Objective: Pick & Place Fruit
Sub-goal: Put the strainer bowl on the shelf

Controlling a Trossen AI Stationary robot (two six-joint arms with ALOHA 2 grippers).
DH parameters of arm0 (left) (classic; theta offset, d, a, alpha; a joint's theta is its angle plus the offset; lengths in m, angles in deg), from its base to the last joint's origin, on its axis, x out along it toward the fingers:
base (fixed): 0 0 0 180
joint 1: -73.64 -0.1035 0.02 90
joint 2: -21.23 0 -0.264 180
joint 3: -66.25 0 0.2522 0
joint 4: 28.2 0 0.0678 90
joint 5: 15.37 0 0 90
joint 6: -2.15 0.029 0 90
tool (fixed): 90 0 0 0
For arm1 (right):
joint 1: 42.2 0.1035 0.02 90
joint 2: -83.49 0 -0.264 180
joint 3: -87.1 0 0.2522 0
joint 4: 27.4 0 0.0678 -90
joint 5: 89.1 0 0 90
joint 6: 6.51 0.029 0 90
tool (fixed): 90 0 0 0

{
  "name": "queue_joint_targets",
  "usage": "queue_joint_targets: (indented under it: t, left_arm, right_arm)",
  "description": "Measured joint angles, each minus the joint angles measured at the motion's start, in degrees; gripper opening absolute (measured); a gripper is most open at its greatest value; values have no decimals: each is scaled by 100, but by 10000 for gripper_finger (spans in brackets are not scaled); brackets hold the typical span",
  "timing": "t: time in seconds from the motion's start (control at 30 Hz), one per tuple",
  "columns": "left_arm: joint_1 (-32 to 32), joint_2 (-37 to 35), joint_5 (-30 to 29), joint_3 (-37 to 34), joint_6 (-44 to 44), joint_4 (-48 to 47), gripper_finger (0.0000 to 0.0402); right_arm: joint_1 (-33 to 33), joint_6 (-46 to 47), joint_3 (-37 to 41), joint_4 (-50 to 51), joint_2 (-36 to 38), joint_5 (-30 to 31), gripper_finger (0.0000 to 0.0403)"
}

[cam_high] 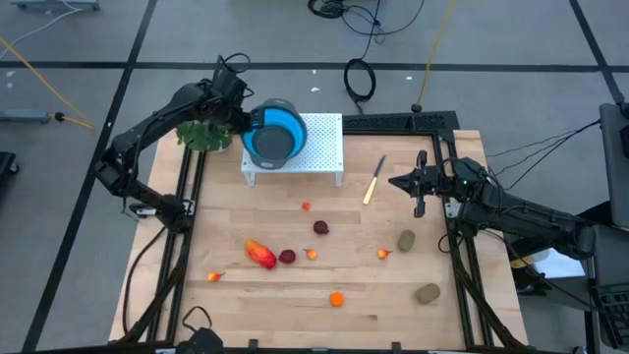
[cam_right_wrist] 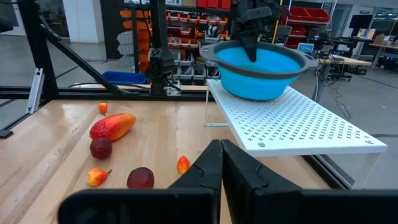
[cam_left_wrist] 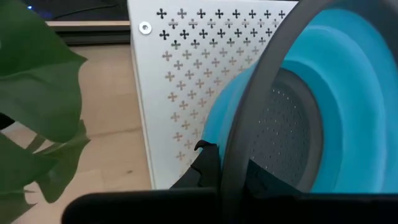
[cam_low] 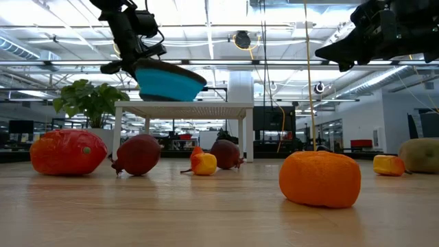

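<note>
The blue bowl's lower side [cam_left_wrist: 217,115] meets the white stand's perforated top [cam_left_wrist: 186,87], so the bowl would rest there. My left gripper opens now.
My left gripper [cam_high: 248,124] is shut on a blue bowl with a grey rim [cam_high: 274,134], over the white perforated stand [cam_high: 319,147] at the table's far side. The low view shows the bowl [cam_low: 168,81] tilted, its underside at or just above the stand's top. Fruit lies loose on the wood: a long red-orange piece [cam_high: 259,254], two dark red balls [cam_high: 286,257] [cam_high: 321,227], several tiny orange bits, an orange ball [cam_high: 337,298] and two olive ovals [cam_high: 406,240] [cam_high: 427,293]. My right gripper [cam_high: 421,189] is shut and empty near the table's right edge. My left gripper holds the bowl by its grey rim [cam_left_wrist: 235,163] on the side toward the table's left. One finger [cam_left_wrist: 206,167] shows outside the rim, the other inside the bowl. It comes from above, as the right wrist view shows [cam_right_wrist: 250,37]. The bowl sits tilted in the hold.
A pale-handled knife [cam_high: 373,182] lies between the stand and my right gripper. A green leafy plant [cam_high: 203,134] stands at the far left, close beside my left arm. Dark frame rails run along both table sides. Bare wood lies along the near edge.
</note>
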Motion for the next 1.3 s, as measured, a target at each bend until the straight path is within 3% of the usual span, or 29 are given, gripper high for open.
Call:
queue_joint_targets:
  t: [0.33,0.8,1.3]
  left_arm:
    - [0,0,3,-2,113,175,2]
    - [0,0,2,-2,387,173,34]
    - [0,0,-2,-2,557,163,127]
  right_arm:
    - [0,-2,0,0,0,8,0]
    - [0,15,0,0,0,9,0]
    - [0,17,0,0,0,9,0]
